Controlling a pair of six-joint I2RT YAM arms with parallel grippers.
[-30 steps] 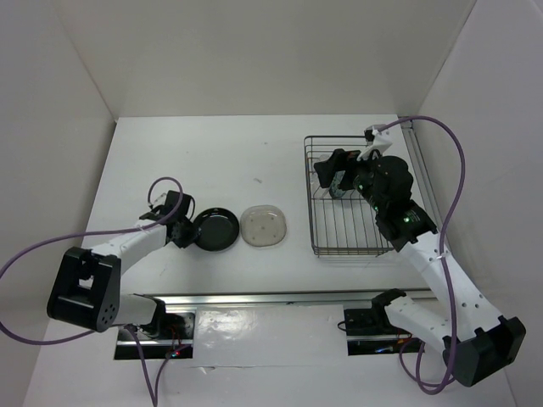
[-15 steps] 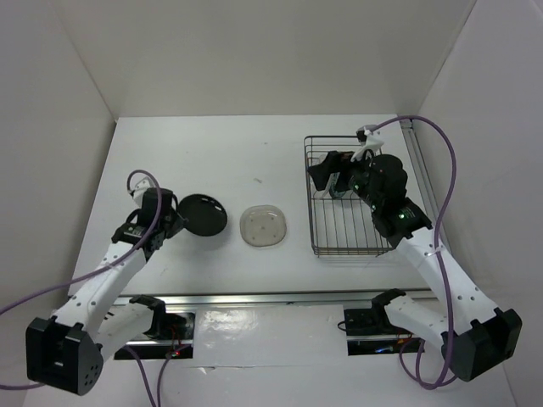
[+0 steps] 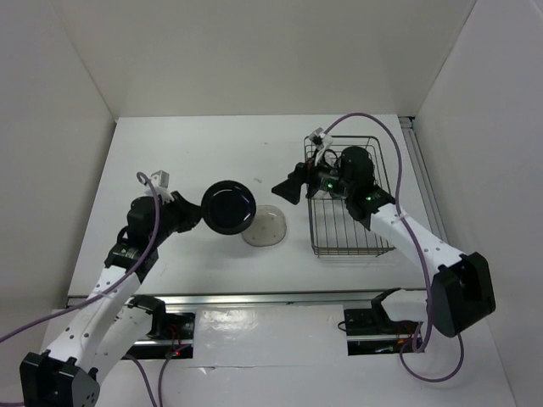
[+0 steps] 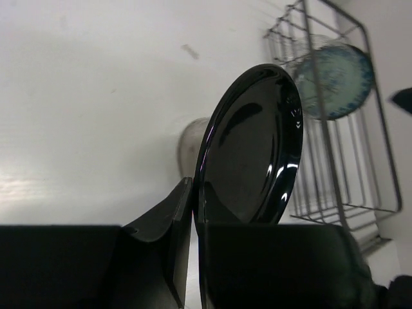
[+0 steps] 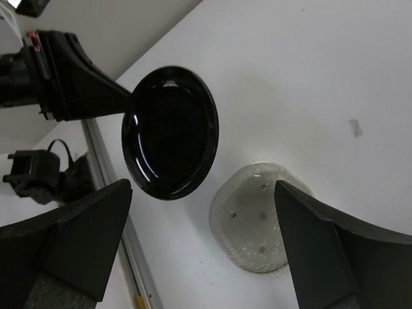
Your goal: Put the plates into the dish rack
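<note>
My right gripper grabs the plate's rim opposite my left gripper next, to stand the black plate [image 3: 228, 207] edgewise in the rack.
My left gripper [image 3: 193, 214] is shut on the rim of the glossy black plate [image 3: 228, 207] and holds it tilted on edge above the table; the plate also shows in the left wrist view [image 4: 254, 148] and the right wrist view [image 5: 170, 132]. The pale translucent plate [image 3: 270, 229] lies flat on the table, partly under the black plate. My right gripper [image 3: 285, 189] is open and empty, just left of the dish rack [image 3: 356, 233], facing the black plate. The blue-patterned plate [image 4: 338, 80] stands in the rack [image 4: 335, 164]. I cannot make out the clear glass plate for certain.
White walls enclose the table on the left, back and right. A metal rail [image 3: 254, 298] runs along the near edge by the arm bases. Purple cables loop from both arms.
My left gripper has lifted the black plate off the table and carried it right, tilting it up. My right gripper has come out of the rack and moved left toward the plate.
</note>
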